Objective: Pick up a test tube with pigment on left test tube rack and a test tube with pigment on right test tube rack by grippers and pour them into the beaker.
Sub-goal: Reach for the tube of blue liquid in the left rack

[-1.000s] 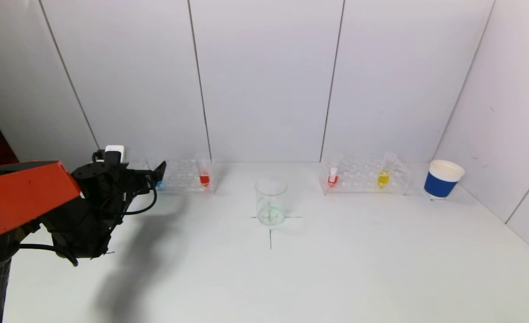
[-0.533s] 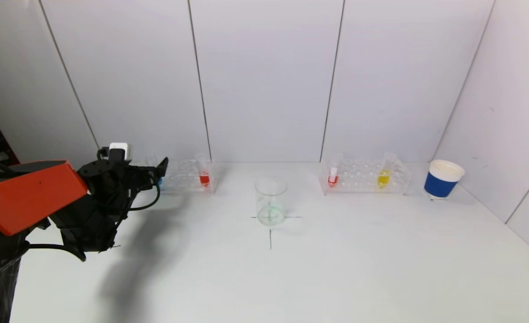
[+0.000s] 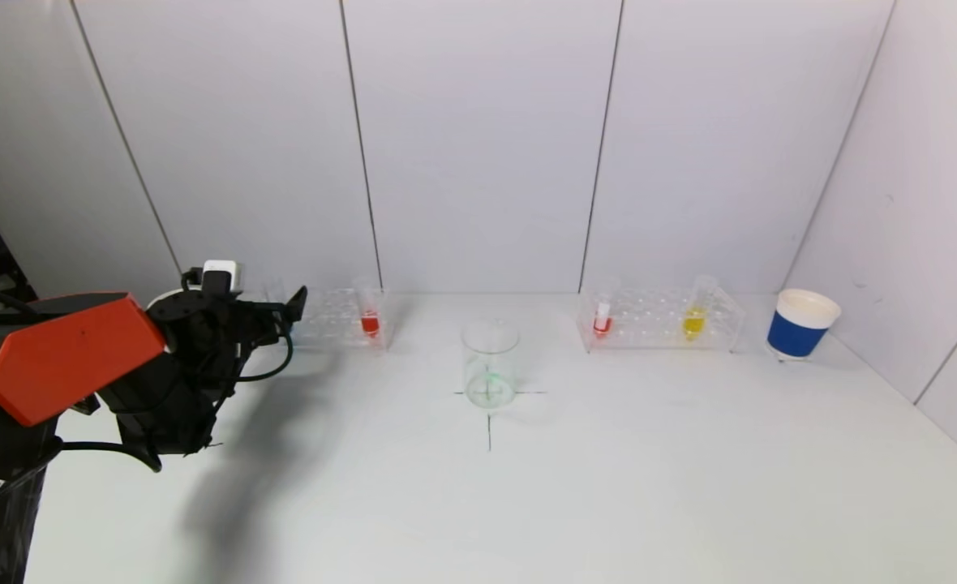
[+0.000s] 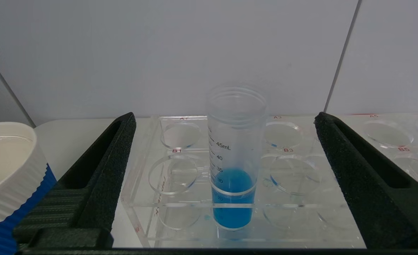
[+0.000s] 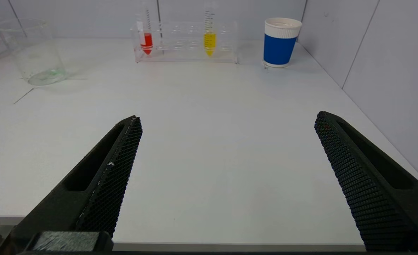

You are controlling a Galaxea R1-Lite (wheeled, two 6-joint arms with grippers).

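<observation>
The rack (image 4: 237, 205) surrounds the tube's blue lower half, so my left gripper should grab the test tube by the clear upper part under its rim (image 4: 236, 136).
The left rack (image 3: 328, 312) holds a tube with red pigment (image 3: 370, 320); the left wrist view also shows a tube with blue pigment (image 4: 234, 184) upright in that rack (image 4: 180, 207). My left gripper (image 4: 226, 116) is open, one finger on each side of the blue tube without touching it; it sits at the rack's left end (image 3: 288, 312). The right rack (image 3: 657, 320) holds a red tube (image 3: 602, 318) and a yellow tube (image 3: 694, 318). The glass beaker (image 3: 490, 361) stands between the racks. My right gripper (image 5: 226, 118) is open over the table's front edge, holding nothing.
A blue and white paper cup (image 3: 801, 324) stands right of the right rack by the side wall. Another ribbed cup (image 4: 7, 170) sits just outside my left gripper's finger. White walls close the table at the back and right.
My left arm has crept slightly to the right at the left rack. Tubes, beaker and cup have not moved.
</observation>
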